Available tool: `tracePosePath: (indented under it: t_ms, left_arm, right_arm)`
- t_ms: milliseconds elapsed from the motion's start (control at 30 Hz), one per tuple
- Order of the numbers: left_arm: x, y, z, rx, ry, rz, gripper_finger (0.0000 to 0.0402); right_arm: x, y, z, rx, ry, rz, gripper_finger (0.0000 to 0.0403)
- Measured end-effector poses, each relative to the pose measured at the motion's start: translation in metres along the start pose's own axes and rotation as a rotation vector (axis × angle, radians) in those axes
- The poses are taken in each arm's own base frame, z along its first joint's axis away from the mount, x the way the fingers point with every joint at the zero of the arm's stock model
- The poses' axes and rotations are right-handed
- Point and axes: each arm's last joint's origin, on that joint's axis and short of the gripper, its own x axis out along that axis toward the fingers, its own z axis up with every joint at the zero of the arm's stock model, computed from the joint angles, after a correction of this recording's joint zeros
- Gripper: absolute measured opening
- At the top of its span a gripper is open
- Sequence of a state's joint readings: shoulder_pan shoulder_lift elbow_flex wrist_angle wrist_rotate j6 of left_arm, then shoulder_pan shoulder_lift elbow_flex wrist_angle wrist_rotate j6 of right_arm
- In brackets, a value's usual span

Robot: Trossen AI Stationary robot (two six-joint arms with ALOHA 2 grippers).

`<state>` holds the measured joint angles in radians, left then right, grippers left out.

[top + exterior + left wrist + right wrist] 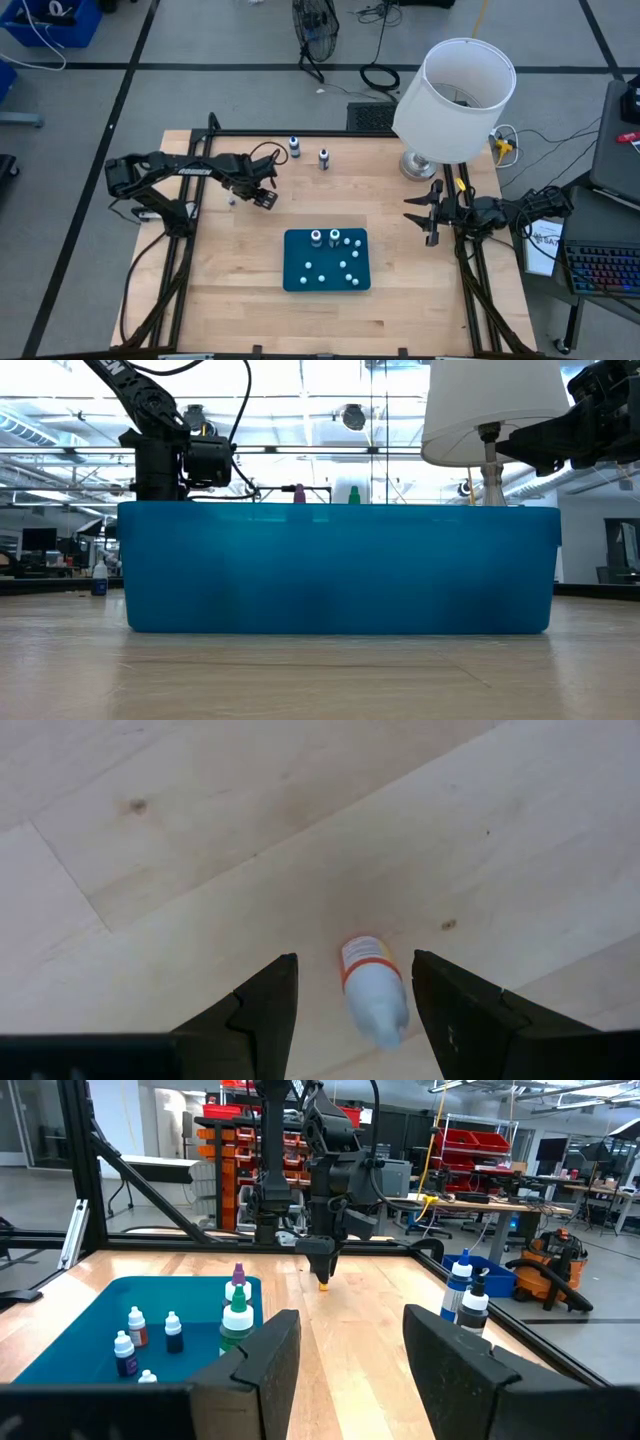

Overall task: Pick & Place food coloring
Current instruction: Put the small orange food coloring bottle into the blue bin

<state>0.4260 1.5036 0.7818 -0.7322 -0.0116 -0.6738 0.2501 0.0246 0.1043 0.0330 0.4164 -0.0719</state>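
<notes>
My left gripper should close on the orange-banded bottle (pixel 372 978) now. My fingers are level with the body of the orange-banded bottle over the wood.
The food coloring shows as small bottles. Several stand in the blue bin (pixel 300 275), two taller ones (pixel 316 237) (pixel 335 237) at its far edge. One with an orange band and whitish cap (pixel 372 988) stands on the bare wood left of the bin. My left gripper (pixel 355 960) points down over it, open, one finger on either side; I cannot tell whether a finger touches it. In the high view this gripper (pixel 265 196) hides the bottle. My right gripper (pixel 428 215) waits at the table's right edge, level and open, with nothing between its fingers.
Two larger bottles (pixel 294 147) (pixel 324 158) stand near the far edge, and a small one (pixel 232 200) stands left of my left gripper. A white-shaded lamp (pixel 455 100) takes the far right corner. In the low view the bin's blue wall (pixel 340 565) fills the middle.
</notes>
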Motion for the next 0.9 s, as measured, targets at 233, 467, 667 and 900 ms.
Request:
tracePosePath:
  t_ms: [233, 467, 667, 900]
  left_arm:
    - [0.0, 0.0, 0.0, -0.007, 0.0, 0.0, 0.0185]
    - [0.0, 0.0, 0.0, -0.013, -0.001, -0.002, 0.0086]
    - [0.0, -0.002, -0.001, 0.041, 0.001, -0.009, 0.0068]
    - [-0.016, -0.027, -0.02, 0.221, 0.041, -0.109, 0.0068]
  right_arm:
    - [0.0, 0.0, 0.0, 0.0, 0.0, 0.0, 0.0167]
    - [0.0, 0.0, 0.0, 0.0, 0.0, 0.0, 0.0167]
    - [0.0, 0.0, 0.0, 0.0, 0.0, 0.0, 0.0167]
    - [0.0, 0.0, 0.0, 0.0, 0.0, 0.0, 0.0167]
